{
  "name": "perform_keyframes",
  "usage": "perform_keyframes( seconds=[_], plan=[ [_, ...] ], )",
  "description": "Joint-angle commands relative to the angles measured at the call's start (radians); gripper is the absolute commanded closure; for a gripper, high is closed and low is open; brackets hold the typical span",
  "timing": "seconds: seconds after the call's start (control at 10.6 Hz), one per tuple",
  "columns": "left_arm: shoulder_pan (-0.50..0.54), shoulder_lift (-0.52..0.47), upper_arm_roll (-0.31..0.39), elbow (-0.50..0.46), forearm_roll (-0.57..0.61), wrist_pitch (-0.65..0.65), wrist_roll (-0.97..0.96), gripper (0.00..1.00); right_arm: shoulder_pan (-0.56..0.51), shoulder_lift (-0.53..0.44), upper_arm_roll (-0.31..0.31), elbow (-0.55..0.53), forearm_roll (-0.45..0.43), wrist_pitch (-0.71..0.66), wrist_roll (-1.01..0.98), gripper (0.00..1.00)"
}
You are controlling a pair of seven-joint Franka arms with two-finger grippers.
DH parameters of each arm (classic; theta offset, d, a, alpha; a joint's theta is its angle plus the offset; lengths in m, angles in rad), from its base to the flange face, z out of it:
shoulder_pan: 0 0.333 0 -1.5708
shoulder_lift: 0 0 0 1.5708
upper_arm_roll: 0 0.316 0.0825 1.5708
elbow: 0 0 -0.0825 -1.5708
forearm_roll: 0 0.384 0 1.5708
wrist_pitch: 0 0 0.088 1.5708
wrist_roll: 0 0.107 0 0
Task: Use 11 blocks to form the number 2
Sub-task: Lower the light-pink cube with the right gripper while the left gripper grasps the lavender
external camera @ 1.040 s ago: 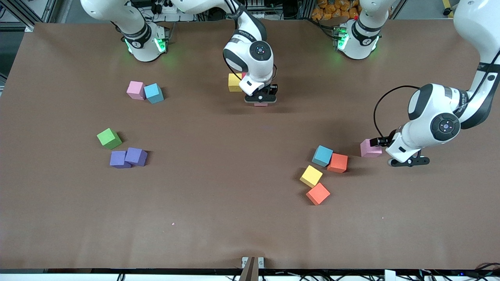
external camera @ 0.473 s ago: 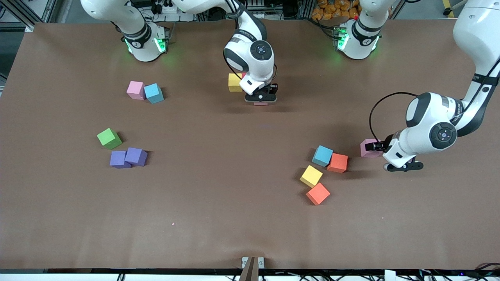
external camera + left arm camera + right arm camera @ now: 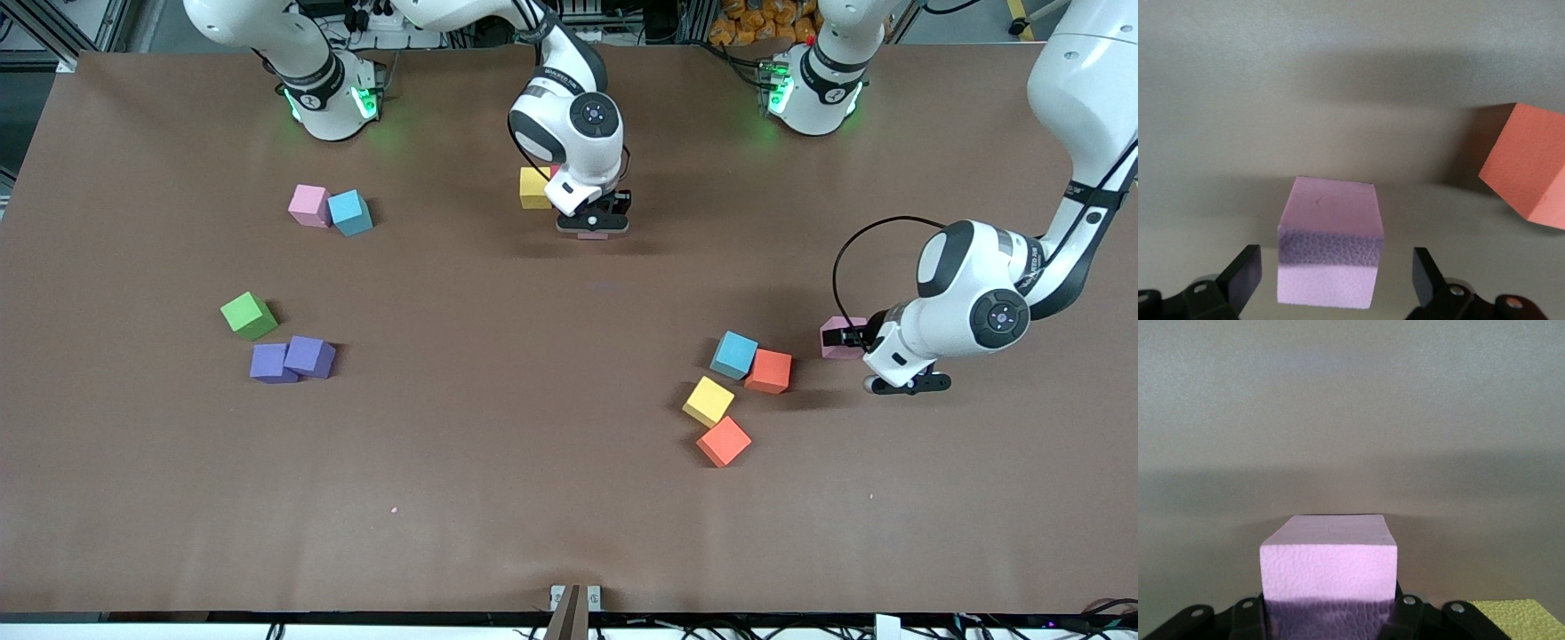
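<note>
My left gripper grabs the pink block between its fingers by opposite sides of the block next, to add another block to the number 2.
My left gripper (image 3: 845,340) is open, low at the table, with a pink block (image 3: 833,345) between its fingers (image 3: 1245,275). In the left wrist view the fingers stand clear of both sides of this block (image 3: 1330,240). My right gripper (image 3: 593,228) is shut on a second pink block (image 3: 593,236), seen large in the right wrist view (image 3: 1329,563). It holds this block low over the table beside a yellow block (image 3: 533,188). A red sliver (image 3: 556,169) shows next to the yellow one, mostly hidden by the arm. A digit 2 of cubes is not in view.
A light blue (image 3: 734,354), an orange (image 3: 769,371), a yellow (image 3: 708,400) and another orange block (image 3: 724,441) cluster near the left gripper. Toward the right arm's end lie pink (image 3: 308,204), light blue (image 3: 350,212), green (image 3: 248,316) and two purple blocks (image 3: 292,359).
My left gripper has moved lower and toward the pink block, so its open fingers now straddle it. The right gripper and its pink block have barely moved.
</note>
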Motion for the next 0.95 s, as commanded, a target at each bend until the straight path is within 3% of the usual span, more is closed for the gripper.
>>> perform_keyframes(
  seconds=[0.0,0.57,0.66,0.76,0.85],
  plan=[
    [-0.002,0.018,0.001,0.016,-0.006,0.001,-0.004,0.0,0.029,0.004,-0.008,-0.004,0.004,0.0,0.033,0.54],
    [-0.002,0.041,0.018,0.015,0.014,0.009,-0.002,0.03,0.029,0.009,0.001,-0.006,-0.005,0.006,0.055,0.54],
    [-0.001,0.041,0.018,0.015,0.014,0.009,-0.002,0.32,0.027,0.01,0.001,-0.006,-0.014,0.009,0.055,0.54],
    [-0.001,0.041,0.018,0.015,0.014,0.009,-0.002,0.41,0.027,0.015,0.001,-0.007,-0.014,0.023,0.055,0.54],
    [-0.001,0.041,0.018,0.015,0.014,0.009,-0.002,0.41,0.027,0.02,0.001,-0.007,-0.014,0.026,0.055,0.54]
  ],
)
